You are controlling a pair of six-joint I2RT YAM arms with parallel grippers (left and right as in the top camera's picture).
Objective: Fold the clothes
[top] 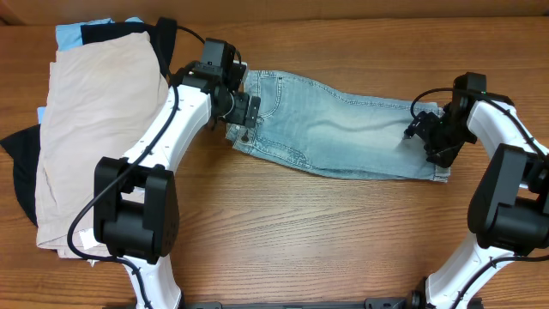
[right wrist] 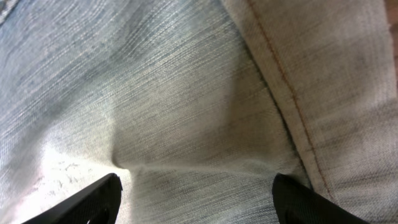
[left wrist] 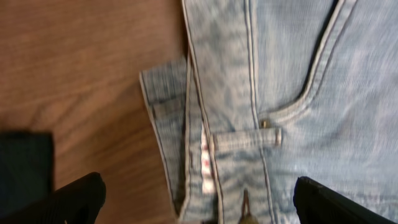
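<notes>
My left gripper grabs the denim shorts (top: 343, 129) by the waistband near the belt loop (top: 248, 127) next, to fold the waistband end over toward the shorts' hems.
Light-wash denim shorts (top: 343, 129) lie flat across the table, waistband to the left, leg hems to the right. My left gripper (top: 242, 110) is open over the waistband end; the left wrist view shows its fingers (left wrist: 198, 202) spread wide over the waistband, belt loop and pocket seam (left wrist: 249, 124). My right gripper (top: 429, 137) is open over the hem end; the right wrist view shows its fingers (right wrist: 196, 199) spread just above the denim (right wrist: 174, 93) and a hem seam. Neither gripper holds cloth.
A pile of folded clothes sits at the left: beige shorts (top: 94, 120) on top, black pieces (top: 120, 33) and a sky-blue piece (top: 73, 34) beneath. The black cloth also shows in the left wrist view (left wrist: 22, 168). The wooden table (top: 326, 232) surrounds them.
</notes>
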